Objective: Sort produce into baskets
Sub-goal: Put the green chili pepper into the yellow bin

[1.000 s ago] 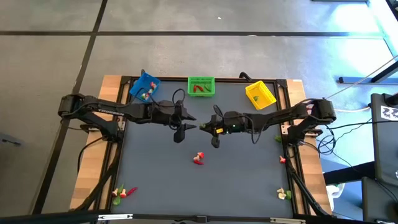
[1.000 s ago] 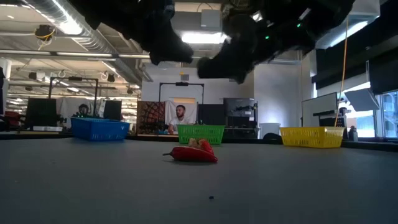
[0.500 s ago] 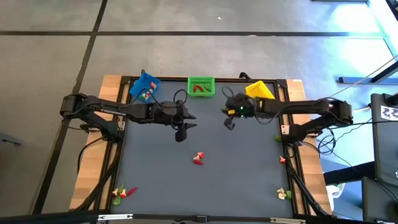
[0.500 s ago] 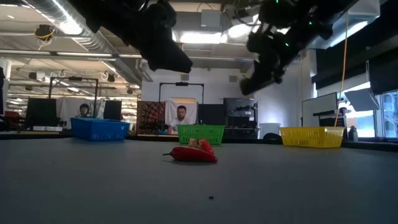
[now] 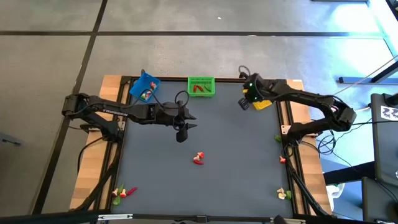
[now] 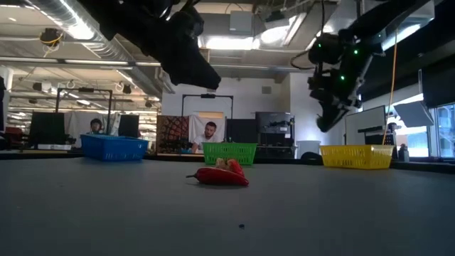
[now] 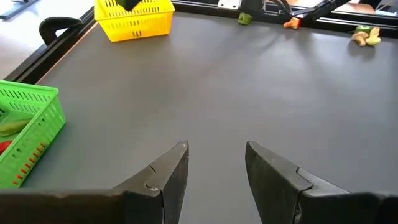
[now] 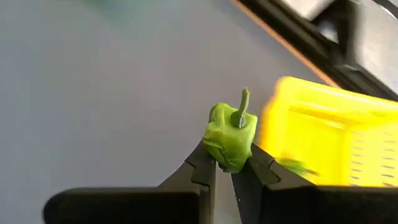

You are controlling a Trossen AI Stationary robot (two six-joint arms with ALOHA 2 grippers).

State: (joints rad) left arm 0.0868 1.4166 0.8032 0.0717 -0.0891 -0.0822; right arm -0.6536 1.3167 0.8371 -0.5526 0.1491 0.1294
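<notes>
My right gripper holds the green pepper (image 8: 229, 139) short of the yellow basket (image 8: 326, 137) in the right wrist view and should stay closed, as the pepper would miss if I opened now. I should move the gripper about 7 cm across, toward the yellow basket, and lower it about 3 cm first, then let go of the pepper.
My right gripper (image 5: 244, 102) hangs above the table's far right part, beside the yellow basket (image 5: 262, 94), shut on a small green pepper piece (image 8: 230, 134). The yellow basket (image 8: 329, 134) shows just beyond the pepper in the right wrist view. My left gripper (image 5: 181, 134) hovers open over the table's middle left, with nothing between its fingers (image 7: 177, 168). A red produce piece (image 5: 198, 158) lies on the mat in the middle. The blue basket (image 5: 143, 87) and the green basket (image 5: 201, 86) stand along the far edge, each with pieces inside. My right gripper pinches the green pepper's lower body (image 8: 225, 157) between its two fingertips. The fingers slant down toward the table's left. The pepper's stem (image 8: 242, 102) points away beyond the fingertips. The piece is lifted clear of the table.
More produce lies at the near left corner (image 5: 122, 193), the near right corner (image 5: 283, 194) and on the right frame rail (image 5: 282, 160). Dark frame rails border the mat. A person (image 6: 207, 136) sits in the room behind the green basket (image 6: 229, 153).
My right gripper has swung from over the table's middle toward the far right, up to the yellow basket, turning as it went, with its fingers shut. The red piece on the mat has stayed where it was.
</notes>
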